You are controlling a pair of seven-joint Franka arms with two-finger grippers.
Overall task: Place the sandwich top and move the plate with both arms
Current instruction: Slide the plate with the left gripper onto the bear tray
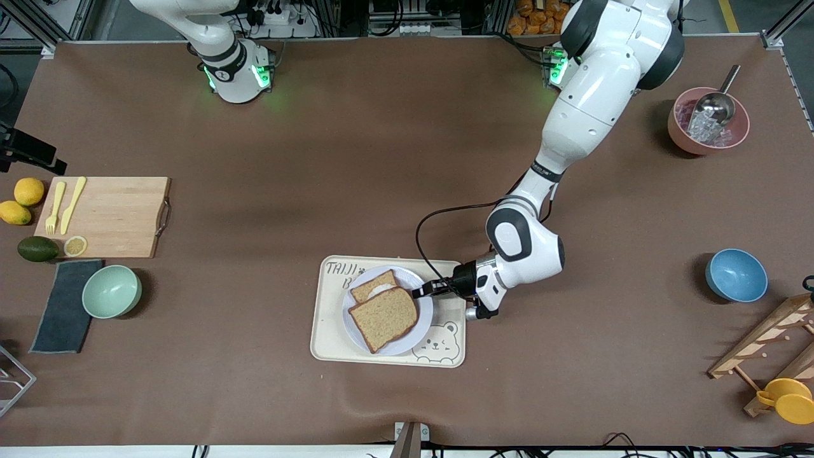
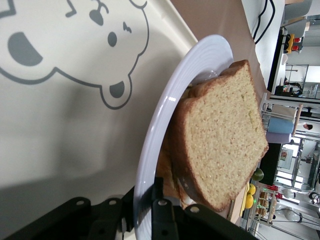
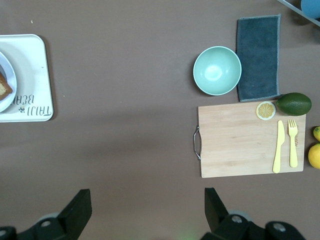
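Observation:
The plate's lower edge is on the cream bear tray in the left wrist view, so my left gripper should open its fingers.
The sandwich top [image 1: 383,317], a plain brown slice, lies on the lower slice [image 1: 374,284], with a bit of white egg showing between them. Both sit on the pale plate [image 1: 422,318], which rests on the cream bear tray [image 1: 445,346]. My left gripper [image 1: 423,291] is shut on the plate's rim at the side toward the left arm's end. The left wrist view shows the rim [image 2: 165,115] between my left gripper's [image 2: 147,200] fingers, with the top slice [image 2: 222,135] close by. My right gripper [image 3: 147,200] is open and empty, high over bare table; the front view shows only part of it, at the left edge.
A cutting board [image 1: 108,216] with yellow cutlery, lemons, an avocado, a green bowl [image 1: 112,291] and a grey cloth [image 1: 63,305] lie toward the right arm's end. A blue bowl [image 1: 736,275], a pink bowl with a scoop [image 1: 707,121] and a wooden rack [image 1: 763,343] stand toward the left arm's end.

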